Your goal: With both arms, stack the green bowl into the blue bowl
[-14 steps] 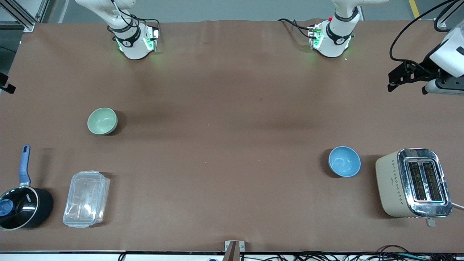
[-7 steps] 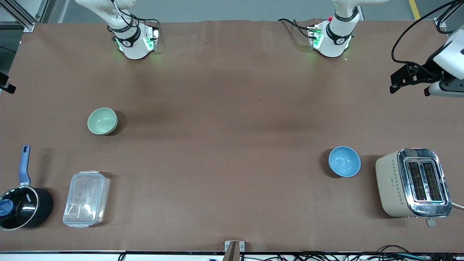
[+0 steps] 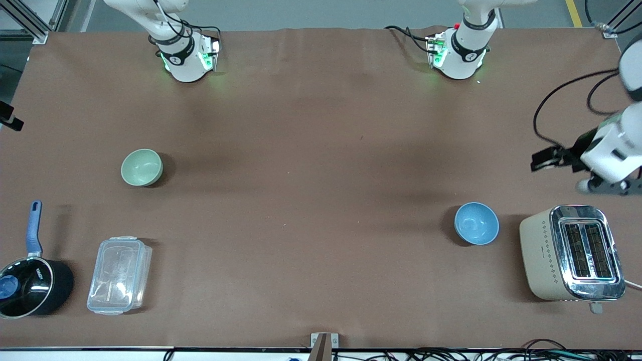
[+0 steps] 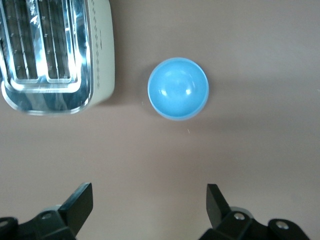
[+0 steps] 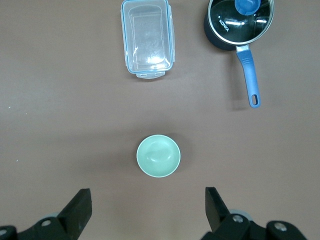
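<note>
The blue bowl should be grabbed next by its rim with my left gripper. The blue bowl will then be ready for the green bowl [image 3: 142,167].
The green bowl [image 3: 142,167] sits upright on the brown table toward the right arm's end; it also shows in the right wrist view [image 5: 158,156]. The blue bowl [image 3: 476,223] sits upright toward the left arm's end, beside the toaster; it also shows in the left wrist view [image 4: 178,88]. My left gripper [image 3: 544,163] hangs open and empty over bare table close to the blue bowl and toaster, its fingers wide apart in its wrist view [image 4: 150,195]. My right gripper [image 5: 148,200] is open and empty, high over the table by the green bowl.
A cream and chrome toaster [image 3: 572,253] stands beside the blue bowl. A clear lidded container [image 3: 119,275] and a black pot with a blue handle [image 3: 32,286] lie nearer the front camera than the green bowl. Both arm bases stand along the table's edge.
My left arm has swung its hand over the table toward the toaster and blue bowl. The bowls and the right arm have not moved.
</note>
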Controlling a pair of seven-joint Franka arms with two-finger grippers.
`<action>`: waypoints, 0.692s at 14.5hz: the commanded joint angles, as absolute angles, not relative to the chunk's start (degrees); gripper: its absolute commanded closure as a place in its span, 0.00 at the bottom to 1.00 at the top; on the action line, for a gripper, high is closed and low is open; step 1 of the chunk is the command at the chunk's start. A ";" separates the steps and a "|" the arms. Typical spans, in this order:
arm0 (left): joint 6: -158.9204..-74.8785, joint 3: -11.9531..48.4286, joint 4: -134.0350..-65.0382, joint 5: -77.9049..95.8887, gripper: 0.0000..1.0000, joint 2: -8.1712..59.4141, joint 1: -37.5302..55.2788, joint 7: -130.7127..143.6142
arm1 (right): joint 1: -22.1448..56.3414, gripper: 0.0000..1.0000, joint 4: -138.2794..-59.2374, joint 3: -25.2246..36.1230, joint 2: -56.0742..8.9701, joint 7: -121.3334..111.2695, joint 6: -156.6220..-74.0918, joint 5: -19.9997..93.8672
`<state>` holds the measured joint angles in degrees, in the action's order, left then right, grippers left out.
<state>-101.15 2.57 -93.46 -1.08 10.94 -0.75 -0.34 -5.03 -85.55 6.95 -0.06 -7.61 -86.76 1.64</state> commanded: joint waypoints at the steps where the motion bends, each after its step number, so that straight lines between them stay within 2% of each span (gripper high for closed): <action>1: -114.20 2.55 -102.62 -2.99 0.00 11.16 -0.44 1.84 | -5.71 0.01 -89.02 6.33 0.79 -7.47 -90.16 1.49; 7: -133.47 2.46 -109.84 -3.08 0.00 19.33 -0.35 5.54 | -7.29 0.05 -100.09 6.42 0.97 -7.47 -100.35 1.58; 10: -138.68 2.37 -111.45 -3.08 0.01 22.23 -0.44 5.54 | -7.99 0.07 -106.50 6.50 0.88 -7.47 -107.20 1.58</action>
<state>-136.11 2.59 -110.40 -1.94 21.54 -0.59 4.55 -6.69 -101.07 7.10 -0.57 -7.56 -102.82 1.64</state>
